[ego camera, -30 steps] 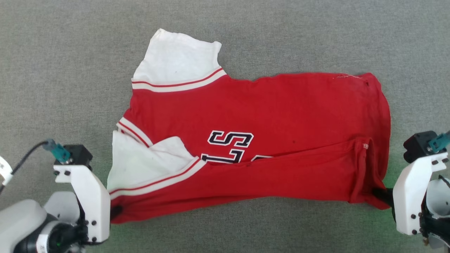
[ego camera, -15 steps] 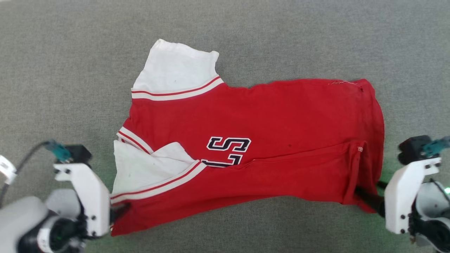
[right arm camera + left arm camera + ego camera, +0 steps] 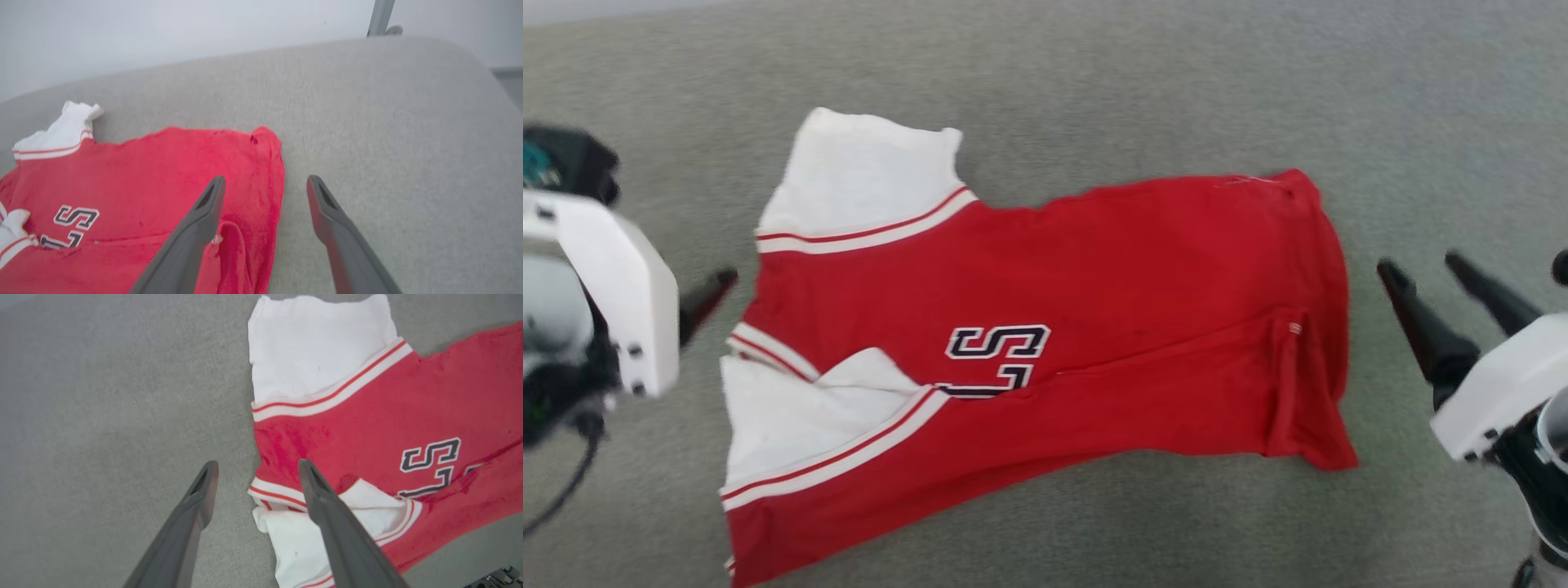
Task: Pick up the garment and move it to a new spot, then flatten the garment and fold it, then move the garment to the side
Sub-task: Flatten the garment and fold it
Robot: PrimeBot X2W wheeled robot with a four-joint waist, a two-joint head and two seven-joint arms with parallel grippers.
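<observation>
Next, the left gripper takes hold of the garment by its outspread white sleeve's tip (image 3: 880, 124) (image 3: 318, 304) to fold its side over the dark letters.
The garment (image 3: 1094, 269), a red jersey with white sleeves and dark letters, lies on the grey surface with its near long edge folded over onto the chest. My left gripper (image 3: 258, 464) hangs open above the collar end. One dark fingertip (image 3: 717, 284) shows just left of the cloth, clear of it. In the left wrist view, the garment (image 3: 367, 428) spreads to the right of the fingers. My right gripper (image 3: 1425, 269) stands open off the hem end, apart from the cloth. In the right wrist view the right gripper (image 3: 266, 179) hovers over the hem of the garment (image 3: 163, 171) with nothing between its fingers.
The grey fabric surface (image 3: 1094, 82) runs wide around the jersey. In the right wrist view its far edge (image 3: 286, 49) curves down at the right, with a pale wall and a metal post (image 3: 380, 16) behind it.
Both grippers have opened and let go of the garment's near corners, then drawn away from it. The jersey now lies loose. The head camera has shifted too.
</observation>
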